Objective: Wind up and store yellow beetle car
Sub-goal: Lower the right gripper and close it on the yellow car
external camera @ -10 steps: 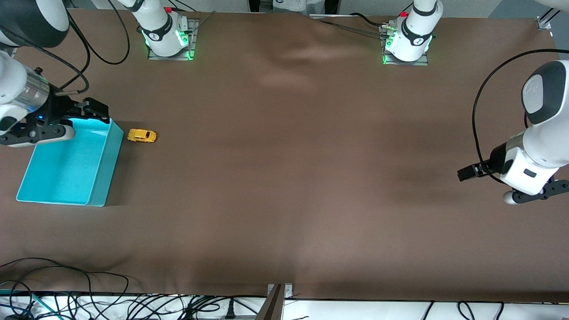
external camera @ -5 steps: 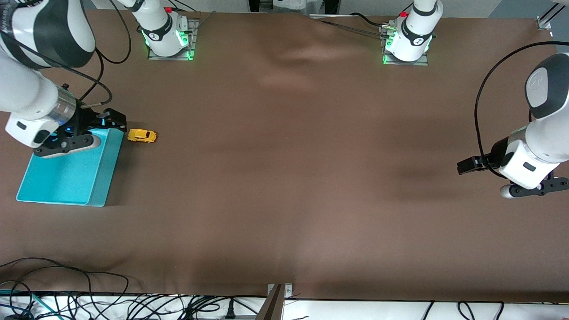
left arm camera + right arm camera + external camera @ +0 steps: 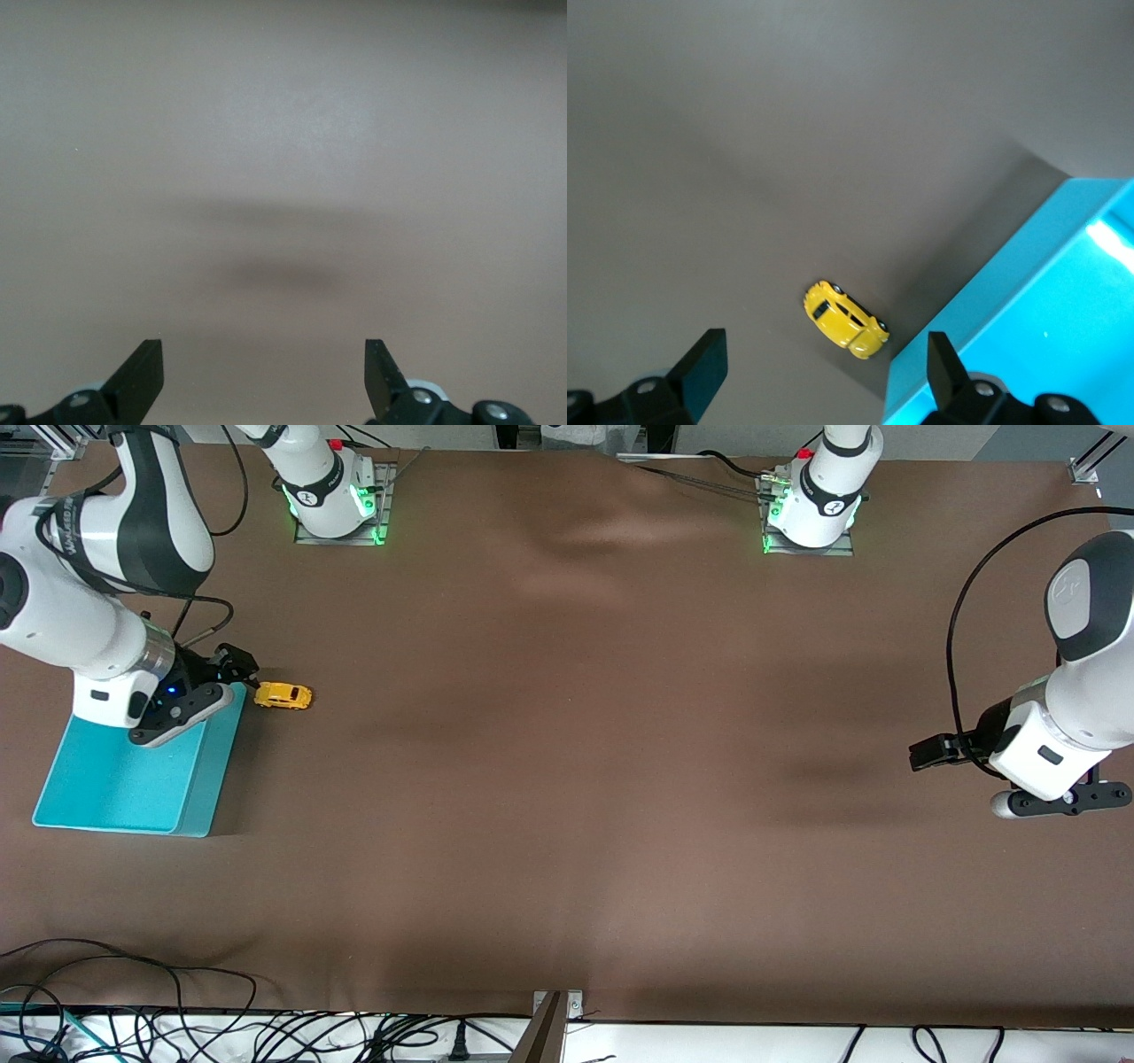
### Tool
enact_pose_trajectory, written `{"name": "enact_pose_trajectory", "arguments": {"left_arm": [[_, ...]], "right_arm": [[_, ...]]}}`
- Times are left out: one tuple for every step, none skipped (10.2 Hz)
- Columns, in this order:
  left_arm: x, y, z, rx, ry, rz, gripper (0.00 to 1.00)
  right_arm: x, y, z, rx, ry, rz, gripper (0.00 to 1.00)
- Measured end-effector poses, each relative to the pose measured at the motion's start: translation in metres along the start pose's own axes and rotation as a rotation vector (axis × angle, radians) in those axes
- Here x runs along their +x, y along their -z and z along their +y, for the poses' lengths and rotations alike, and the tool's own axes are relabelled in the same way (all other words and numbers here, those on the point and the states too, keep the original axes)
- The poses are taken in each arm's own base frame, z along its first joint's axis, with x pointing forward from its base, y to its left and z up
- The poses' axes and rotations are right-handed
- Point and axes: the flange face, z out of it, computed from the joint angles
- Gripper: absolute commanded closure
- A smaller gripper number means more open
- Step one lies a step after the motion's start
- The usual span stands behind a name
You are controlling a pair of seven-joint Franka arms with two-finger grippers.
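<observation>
The robot's right gripper will next pick up and store the yellow beetle car [image 3: 283, 696] in the teal bin [image 3: 106, 784], so it will grab the car by the sides of its body.
The yellow beetle car [image 3: 283, 696] stands on the brown table beside the teal bin [image 3: 106, 784], toward the right arm's end. It also shows in the right wrist view [image 3: 846, 320], next to the bin's wall [image 3: 992, 292]. My right gripper [image 3: 235, 666] is open and empty, over the bin's corner close to the car. My left gripper [image 3: 926, 754] is open and empty, over bare table at the left arm's end. Its fingers [image 3: 142, 376] frame only the table surface.
The bin's floor [image 3: 97, 771] holds nothing that I can see. Cables [image 3: 133, 1027] run along the table's edge nearest the front camera. The arm bases [image 3: 332, 500] stand at the table's farthest edge.
My right gripper has moved across the bin toward the car and come lower. My left gripper has shifted slightly.
</observation>
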Motion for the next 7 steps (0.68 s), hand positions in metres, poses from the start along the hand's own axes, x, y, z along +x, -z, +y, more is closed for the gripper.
{"name": "enact_pose_trajectory", "arguments": {"left_arm": [[0.000, 0.000, -0.001, 0.000, -0.017, 0.000, 0.00], [0.001, 0.000, -0.004, 0.001, -0.053, 0.001, 0.00], [0.001, 0.001, -0.007, 0.001, -0.095, 0.001, 0.00], [0.001, 0.001, -0.007, 0.001, -0.119, 0.002, 0.00], [0.001, 0.001, -0.007, 0.001, -0.130, 0.003, 0.00], [0.001, 0.002, -0.007, 0.001, -0.132, 0.003, 0.00], [0.001, 0.002, -0.007, 0.001, -0.134, 0.004, 0.00]], "right_arm": [[-0.008, -0.019, 0.000, 0.009, 0.087, -0.008, 0.00], [-0.015, -0.039, 0.000, 0.005, 0.179, -0.001, 0.00], [-0.022, -0.055, 0.001, -0.009, 0.268, 0.013, 0.00], [-0.027, -0.063, 0.003, -0.015, 0.327, 0.019, 0.00], [-0.031, -0.067, 0.004, -0.011, 0.359, 0.016, 0.00], [-0.036, -0.073, 0.003, -0.001, 0.381, 0.008, 0.00], [-0.042, -0.084, 0.001, 0.016, 0.396, -0.004, 0.00]]}}
